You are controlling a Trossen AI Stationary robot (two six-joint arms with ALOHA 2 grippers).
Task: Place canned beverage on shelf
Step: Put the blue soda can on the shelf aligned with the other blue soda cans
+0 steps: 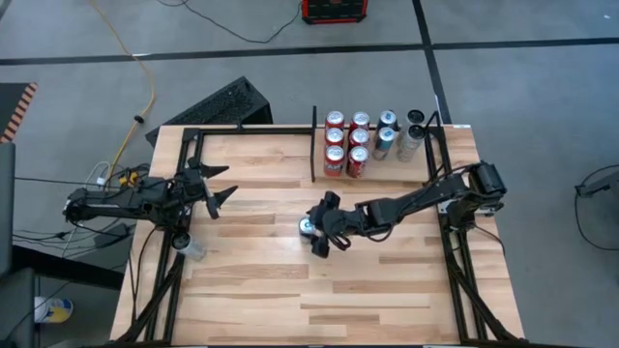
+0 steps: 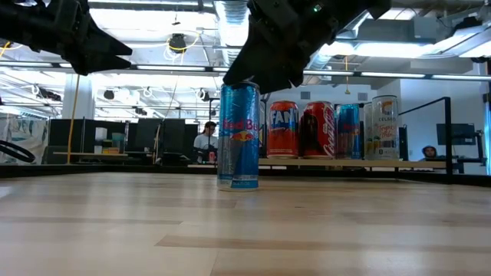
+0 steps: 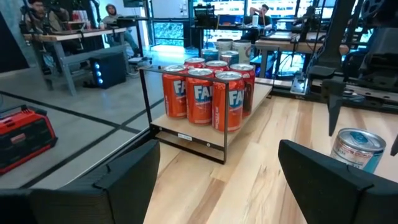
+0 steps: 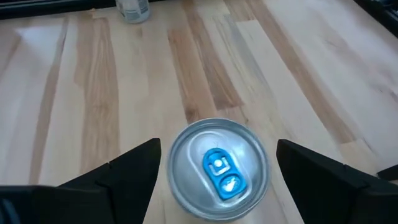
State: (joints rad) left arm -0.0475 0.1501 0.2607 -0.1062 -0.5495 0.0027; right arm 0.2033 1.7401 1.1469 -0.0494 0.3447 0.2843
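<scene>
The right gripper will close on the can next, as both its fingers reach down past the can's silver lid (image 1: 307, 227) (image 4: 219, 169), one on either side of the can.
A blue and silver canned beverage (image 1: 307, 226) (image 2: 238, 136) stands upright on its base in the middle of the wooden table. My right gripper (image 1: 324, 224) (image 4: 217, 149) hovers open at its top. One finger stands on each side of the lid (image 4: 217, 168), and both are apart from it. The shelf (image 1: 387, 170) is the wood bay at the table's far right, bounded by a black divider bar (image 1: 313, 145), and it holds several red and silver cans (image 1: 346, 145). My left gripper (image 1: 227, 184) (image 3: 219, 155) waits open and level near the table's left edge.
A silver-white can (image 1: 191, 248) (image 4: 133, 9) stands at the table's left edge. Black frame tubes (image 1: 455, 242) run along both sides. A big black box (image 1: 218, 104) lies beyond the far edge. Bare wood lies between the can and the shelf.
</scene>
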